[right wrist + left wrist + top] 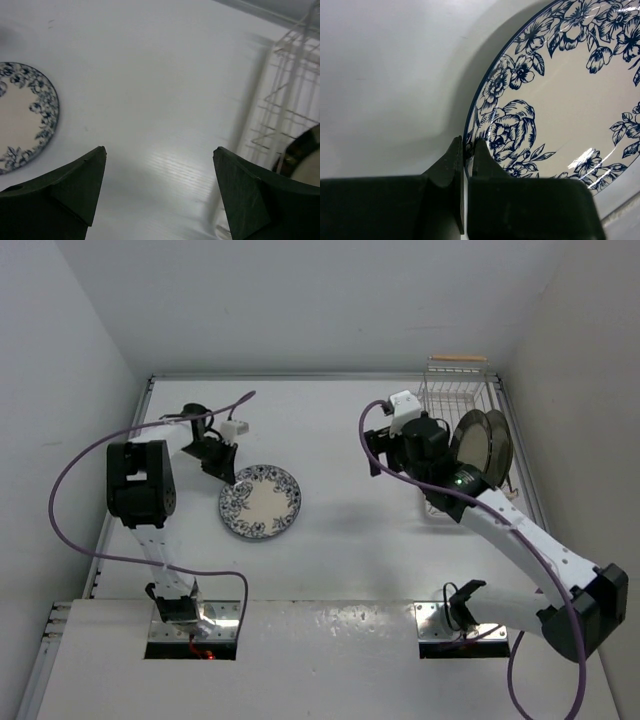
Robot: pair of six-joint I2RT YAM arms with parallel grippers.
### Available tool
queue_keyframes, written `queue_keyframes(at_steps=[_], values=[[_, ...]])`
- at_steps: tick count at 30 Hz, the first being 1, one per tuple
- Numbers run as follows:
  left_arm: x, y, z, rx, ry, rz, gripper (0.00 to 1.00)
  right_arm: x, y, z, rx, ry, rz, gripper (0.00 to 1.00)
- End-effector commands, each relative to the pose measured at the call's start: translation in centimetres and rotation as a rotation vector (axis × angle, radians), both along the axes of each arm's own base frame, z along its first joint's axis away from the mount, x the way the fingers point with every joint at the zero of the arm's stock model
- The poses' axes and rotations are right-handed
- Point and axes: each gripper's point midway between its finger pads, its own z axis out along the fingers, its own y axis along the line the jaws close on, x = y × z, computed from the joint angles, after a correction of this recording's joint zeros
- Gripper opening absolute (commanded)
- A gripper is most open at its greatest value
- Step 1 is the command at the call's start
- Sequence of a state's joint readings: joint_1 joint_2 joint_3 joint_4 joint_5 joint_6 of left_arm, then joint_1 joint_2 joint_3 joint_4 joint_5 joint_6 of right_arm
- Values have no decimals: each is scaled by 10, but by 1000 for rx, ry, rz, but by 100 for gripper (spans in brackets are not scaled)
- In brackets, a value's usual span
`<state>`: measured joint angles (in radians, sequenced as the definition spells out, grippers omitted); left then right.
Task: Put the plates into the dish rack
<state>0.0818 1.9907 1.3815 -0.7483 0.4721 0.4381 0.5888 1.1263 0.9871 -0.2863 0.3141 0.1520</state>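
Note:
The robot's right gripper next needs to grab the floral plate [22,115] by its unheld patterned rim [51,108] to stand it on edge in the dish rack.
The white plate with the blue floral pattern [262,502] lies on the table left of centre. My left gripper [224,468] is shut on its upper-left rim; in the left wrist view the fingers [451,165] pinch the plate's edge [570,100]. Two cream plates with dark rims [470,445] [498,443] stand on edge in the white wire dish rack [455,390] at the far right. My right gripper [385,455] hovers left of the rack, open and empty [159,148]. Its wrist view shows the floral plate [22,115], the rack [295,75] and a dark plate rim [300,157].
White walls close in the table on the left, back and right. The rack's wooden handle [458,359] is at the far end. Purple cables loop from both arms over the table.

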Motion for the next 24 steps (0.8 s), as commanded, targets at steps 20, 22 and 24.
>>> queue_keyframes(at_steps=[20,22,24], values=[[-60,-77,74,-163,-126,-346,0,-51,215,-163,473,621,489,80],[-58,-81,81,-183,-147,-352,0,-53,219,-173,496,656,465,79],[-60,-81,81,-185,-138,-351,0,-53,220,-189,483,688,441,74]])
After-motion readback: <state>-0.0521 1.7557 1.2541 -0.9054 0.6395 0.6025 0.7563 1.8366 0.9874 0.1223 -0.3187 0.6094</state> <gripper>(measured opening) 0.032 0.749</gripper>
